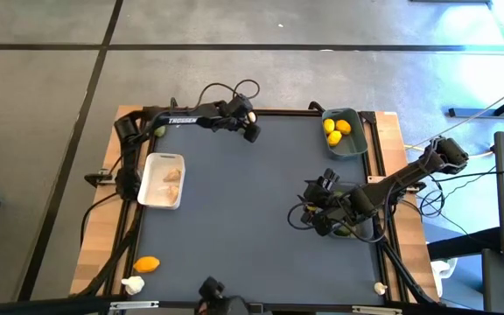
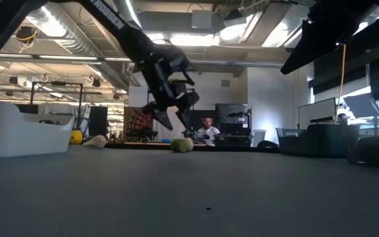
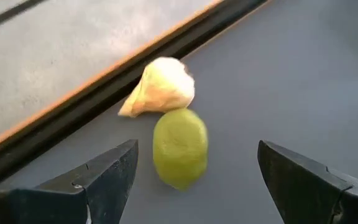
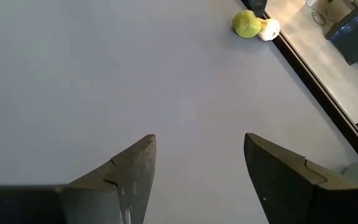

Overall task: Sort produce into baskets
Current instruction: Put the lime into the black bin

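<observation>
The left gripper next grabs the lime's rounded sides, leaving its pointed tips free on the way to the dark grey basket.
A green lime [image 3: 180, 148] lies on the dark mat at the table's far edge, with an off-white garlic bulb [image 3: 160, 87] right behind it against the rim. My left gripper [image 3: 197, 150] hovers open just above and before the lime [image 2: 181, 145], one finger on either side, touching nothing. Near the table's right side my right gripper [image 4: 201, 140] is open over bare mat [image 1: 325, 184]. The white basket [image 1: 162, 179] holds garlic. The blue-grey basket [image 1: 344, 131] holds lemons. A dark grey basket [image 1: 366, 229] sits under my right arm.
A lemon [image 1: 147, 263] and a garlic bulb [image 1: 132, 283] lie at the near left corner, and another garlic bulb [image 1: 380, 286] lies at the near right. A lime [image 1: 158, 131] sits beside the left arm's base. The mat's middle [image 1: 243, 201] is bare.
</observation>
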Motion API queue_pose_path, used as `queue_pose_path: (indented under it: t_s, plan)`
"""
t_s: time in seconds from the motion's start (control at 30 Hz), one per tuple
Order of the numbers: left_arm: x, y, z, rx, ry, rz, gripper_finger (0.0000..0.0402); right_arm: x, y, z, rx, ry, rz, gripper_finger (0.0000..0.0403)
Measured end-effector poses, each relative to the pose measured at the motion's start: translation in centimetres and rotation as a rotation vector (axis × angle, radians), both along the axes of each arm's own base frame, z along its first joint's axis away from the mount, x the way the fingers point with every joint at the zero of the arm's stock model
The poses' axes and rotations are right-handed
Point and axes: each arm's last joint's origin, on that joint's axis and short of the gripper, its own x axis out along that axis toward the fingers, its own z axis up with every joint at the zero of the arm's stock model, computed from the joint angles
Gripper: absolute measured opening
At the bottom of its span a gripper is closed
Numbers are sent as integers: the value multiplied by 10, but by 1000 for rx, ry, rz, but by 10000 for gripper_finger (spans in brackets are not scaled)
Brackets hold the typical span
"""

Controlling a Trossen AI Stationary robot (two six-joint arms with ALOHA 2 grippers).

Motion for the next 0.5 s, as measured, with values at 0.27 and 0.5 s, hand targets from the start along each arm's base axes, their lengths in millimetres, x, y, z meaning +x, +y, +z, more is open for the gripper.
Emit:
queue_pose_path:
  t_s: [0.27,0.5]
  plan:
    - [0,11,-27,-38,45,-5,325,0,0,0,0,0,0,241]
    - [1,14,-34,-28,49,-15,325,0,0,0,-18,-11,-9,241]
